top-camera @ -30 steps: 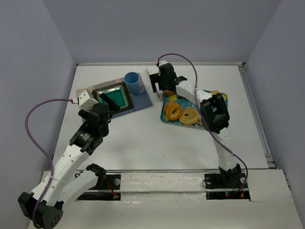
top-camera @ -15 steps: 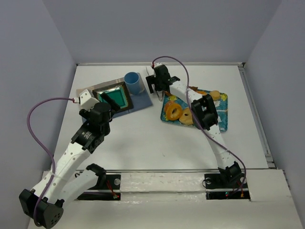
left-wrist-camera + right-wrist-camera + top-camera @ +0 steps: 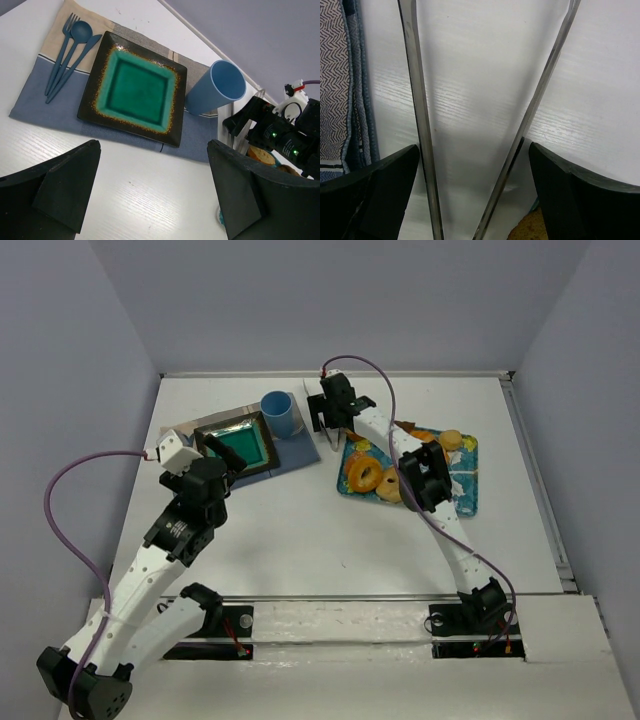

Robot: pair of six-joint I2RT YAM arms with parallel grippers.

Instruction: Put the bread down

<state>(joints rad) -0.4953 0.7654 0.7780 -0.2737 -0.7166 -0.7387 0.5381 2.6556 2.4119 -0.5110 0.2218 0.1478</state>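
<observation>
The metal tongs would stay on the white table if I lifted my right gripper now: its fingers are wide open outside their spread arms.
Several ring-shaped breads point(image 3: 362, 475) and a small bun point(image 3: 450, 440) lie on a colourful tray point(image 3: 465, 480) at centre right. My right gripper point(image 3: 332, 425) is down on the table at the tray's far left corner, open. Between its fingers point(image 3: 395, 185) run the two metal arms of a pair of tongs point(image 3: 420, 125) over the white table, with a bread edge point(image 3: 540, 227) at the bottom. My left gripper point(image 3: 222, 455) is open and empty near a green square plate point(image 3: 240, 445), which also shows in the left wrist view point(image 3: 137, 90). The gap of the left gripper point(image 3: 152, 165) shows bare table.
The plate sits on a blue and beige placemat point(image 3: 45, 107) with a blue fork, spoon and knife point(image 3: 70, 47) at its left and a blue cup point(image 3: 216, 89) at its right. The cup point(image 3: 282, 413) stands close to my right gripper. The placemat edge point(image 3: 340, 75) lies left of the tongs.
My right gripper has shifted left towards the cup and its elbow has swung left over the tray. The left arm has drawn back slightly.
</observation>
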